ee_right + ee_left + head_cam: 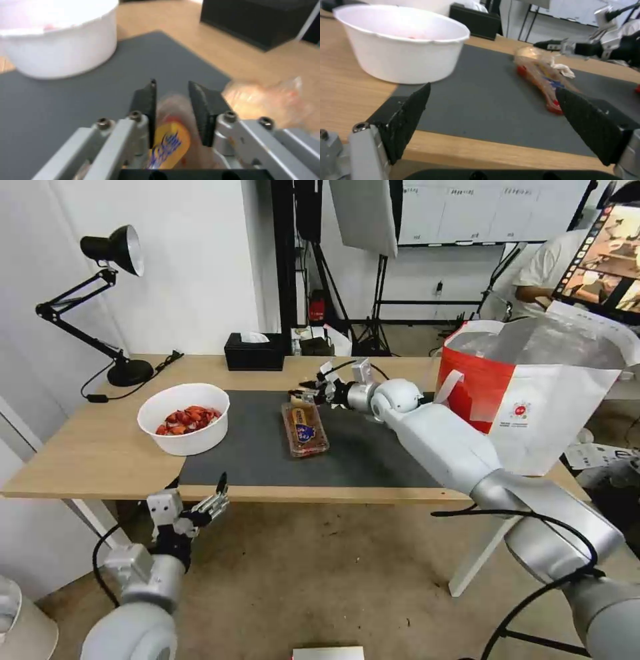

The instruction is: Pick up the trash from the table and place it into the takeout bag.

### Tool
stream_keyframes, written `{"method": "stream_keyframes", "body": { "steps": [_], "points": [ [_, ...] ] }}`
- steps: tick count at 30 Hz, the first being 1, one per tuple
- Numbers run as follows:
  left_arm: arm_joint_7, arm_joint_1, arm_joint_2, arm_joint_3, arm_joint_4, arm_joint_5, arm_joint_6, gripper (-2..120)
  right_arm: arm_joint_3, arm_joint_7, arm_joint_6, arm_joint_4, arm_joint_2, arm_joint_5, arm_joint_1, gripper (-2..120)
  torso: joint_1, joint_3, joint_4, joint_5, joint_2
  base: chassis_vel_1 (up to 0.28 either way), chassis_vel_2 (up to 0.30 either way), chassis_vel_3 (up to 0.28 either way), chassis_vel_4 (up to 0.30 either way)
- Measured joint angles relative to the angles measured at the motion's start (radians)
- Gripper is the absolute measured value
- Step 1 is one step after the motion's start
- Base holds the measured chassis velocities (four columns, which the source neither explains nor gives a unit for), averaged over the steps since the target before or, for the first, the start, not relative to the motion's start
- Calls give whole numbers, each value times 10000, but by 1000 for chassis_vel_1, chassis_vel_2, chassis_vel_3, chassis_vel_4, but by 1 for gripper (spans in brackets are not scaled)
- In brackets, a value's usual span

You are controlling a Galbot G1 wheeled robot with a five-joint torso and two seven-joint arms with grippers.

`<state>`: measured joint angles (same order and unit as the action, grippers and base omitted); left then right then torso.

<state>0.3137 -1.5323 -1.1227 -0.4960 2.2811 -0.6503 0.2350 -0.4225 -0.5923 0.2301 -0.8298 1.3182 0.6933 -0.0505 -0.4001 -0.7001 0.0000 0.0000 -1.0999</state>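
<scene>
The tray's far end is crowded by the clear bag and my right gripper, so my left gripper needs to grab the tray by its near rim (311,453) next.
A clear plastic tray (305,430) with red scraps and an orange label lies on the dark mat (253,457) of the table (93,447). My right gripper (301,395) hovers over the tray's far end, open by a narrow gap; the tray (170,147) shows through it. A white tissue (565,70) rests against the tray (543,82), and a clear bag with a beige lump (266,97) lies beside it. The white bowl (190,443) of red shells stands at the mat's left corner. My left gripper (219,495) waits open in front of the table's front edge. The takeout bag (533,400) stands open at the right.
A black tissue box (253,352) sits at the table's far edge behind the mat. A black desk lamp (113,313) stands at the far left corner. Bare wood lies left of the bowl. Stands and cables fill the room behind.
</scene>
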Motion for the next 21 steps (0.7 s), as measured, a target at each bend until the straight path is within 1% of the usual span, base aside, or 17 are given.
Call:
{"method": "stream_keyframes", "body": {
  "steps": [1, 3, 4, 5, 7, 8, 9, 10, 11, 12, 14, 15, 16, 17, 18, 19, 21],
  "points": [
    [28, 215, 125, 53, -89, -345, 70, 100, -71, -212, -5, 174, 35, -55, 8, 16, 0, 0, 0, -1, -1, 0, 0, 0, 0],
    [62, 399, 228, 93, -174, -647, 139, 100, -101, -419, -8, 296, 56, -118, 6, 13, 0, 0, 1, 0, 0, 0, 0, 0, 0],
    [72, 615, 340, 144, -271, -1054, 231, 100, -116, -677, -10, 383, 61, -191, -24, 6, -1, 0, 0, 0, 0, 0, 0, 0, 0],
    [72, 615, 340, 144, -271, -1054, 231, 100, -116, -677, -10, 383, 61, -191, -24, 6, -1, 0, 0, 0, 0, 0, 0, 0, 0],
    [105, 1011, 541, 255, -493, -2041, 427, 100, -123, -953, -8, 462, 70, -264, -122, 0, 0, 0, -2, 0, 0, 0, 0, 0, 0],
    [157, 1163, 623, 295, -600, -2418, 495, 100, -124, -988, -6, 488, 86, -282, -136, 0, 0, 0, -2, 0, -1, 0, 0, 0, 0],
    [157, 1163, 623, 295, -600, -2418, 495, 100, -124, -988, -6, 488, 86, -282, -136, 0, 0, 0, -2, 0, -1, 0, 0, 0, 0],
    [193, 1338, 695, 338, -697, -2839, 566, 100, -123, -1014, -5, 509, 97, -292, -142, 0, 0, 0, 0, 0, 0, 0, 0, 0, 0],
    [261, 1625, 799, 420, -801, -3579, 695, 100, -121, -1029, 4, 517, 105, -294, -142, 0, 0, 1, 1, 0, 0, 0, 0, 0, 0],
    [261, 1625, 799, 420, -801, -3579, 695, 100, -121, -1029, 4, 517, 105, -294, -142, 0, 0, 1, 1, 0, 0, 0, 0, 0, 0],
    [460, 2461, 969, 578, -991, -5564, 1068, 100, -128, -1052, 31, 488, 81, -285, -141, 0, 0, 1, 1, -1, -1, 0, 0, 0, 0],
    [460, 2461, 969, 578, -991, -5564, 1068, 100, -128, -1052, 31, 488, 81, -285, -141, 0, 0, 1, 1, -1, -1, 0, 0, 0, 0],
    [551, 2940, 1018, 664, -1105, -6471, 1294, 100, -141, -1053, 44, 479, 73, -277, -141, 0, 0, 1, -2, 1, -1, 0, 0, 0, 0],
    [661, 3333, 1036, 775, -1253, -7047, 1411, 100, -152, -1053, 55, 479, 68, -272, -141, 0, 0, 1, -2, 1, -1, 0, 0, 0, 0],
    [661, 3333, 1036, 775, -1253, -7047, 1411, 100, -152, -1053, 55, 479, 68, -272, -141, 0, 0, 1, -2, 1, -1, 0, 0, 0, 0],
    [810, 3848, 1060, 1005, -1532, -7692, 1480, 100, -168, -1052, 66, 477, 67, -264, -141, 0, 0, 0, -2, 0, -1, 0, 0, 0, 0],
    [911, 4308, 1064, 1249, -1846, -8279, 1541, 100, -174, -1040, 83, 421, 41, -233, -141, 0, -1, 0, -2, 1, -1, 0, 0, 0, 0]
  ]
}}
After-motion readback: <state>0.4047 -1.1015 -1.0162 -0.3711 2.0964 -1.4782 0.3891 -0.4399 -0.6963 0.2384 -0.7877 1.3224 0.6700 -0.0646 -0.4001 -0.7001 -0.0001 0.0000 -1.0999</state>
